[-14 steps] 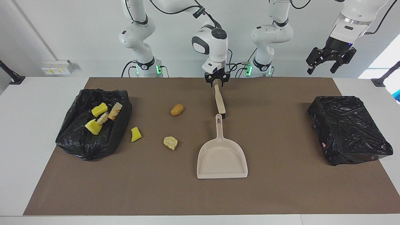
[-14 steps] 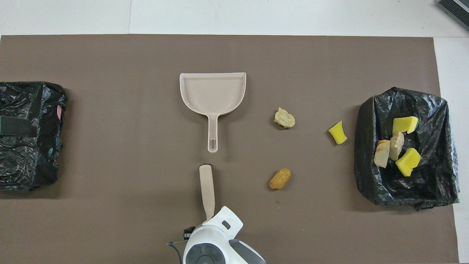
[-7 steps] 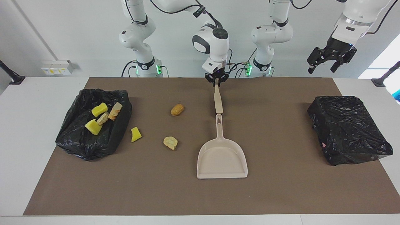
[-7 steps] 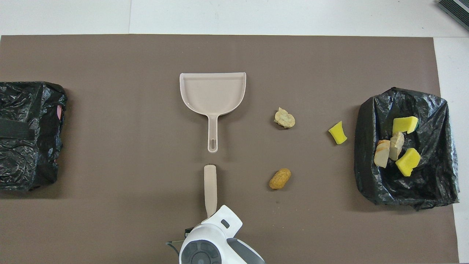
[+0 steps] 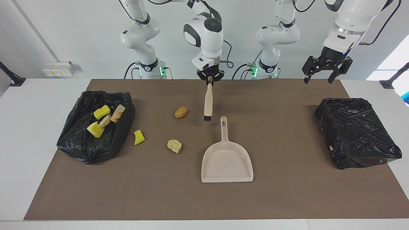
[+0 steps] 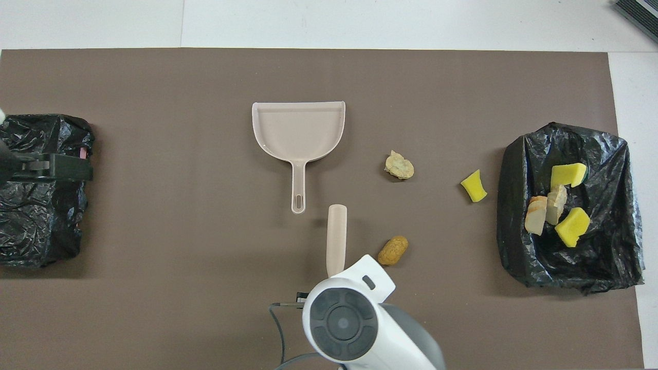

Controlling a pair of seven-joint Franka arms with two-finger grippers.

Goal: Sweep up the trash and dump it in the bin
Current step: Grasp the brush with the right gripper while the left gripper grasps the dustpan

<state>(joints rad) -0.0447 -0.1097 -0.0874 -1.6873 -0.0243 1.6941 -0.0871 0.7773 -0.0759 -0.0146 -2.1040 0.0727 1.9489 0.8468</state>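
Note:
Next, my left gripper grabs the dustpan by its narrow handle (image 6: 298, 188), since the dustpan's tray spreads wide and flat on the mat.
My right gripper (image 5: 210, 77) is shut on the top of the beige brush (image 5: 208, 100) handle. The brush (image 6: 336, 239) hangs bristles down, just over the mat, between the dustpan handle and a brown lump of trash (image 5: 181, 112) (image 6: 393, 250). A tan lump (image 5: 174, 146) (image 6: 399, 165) and a yellow sponge chunk (image 5: 138, 137) (image 6: 473, 186) lie loose on the mat. The beige dustpan (image 5: 227, 159) (image 6: 298, 128) lies flat, handle toward the robots. The black-lined bin (image 5: 80, 150) (image 6: 534, 267) at the right arm's end holds several scraps. My left gripper (image 5: 318, 76) (image 6: 49, 167) hangs open and empty, high up.
An open black-lined bin (image 5: 356, 132) (image 6: 41, 226) sits at the left arm's end of the table, under the left gripper. A brown mat (image 5: 287, 198) covers most of the white table.
The right gripper has closed on the brush, lifted it and carried it toward the brown lump. The left gripper has drifted in over the open black-lined bin.

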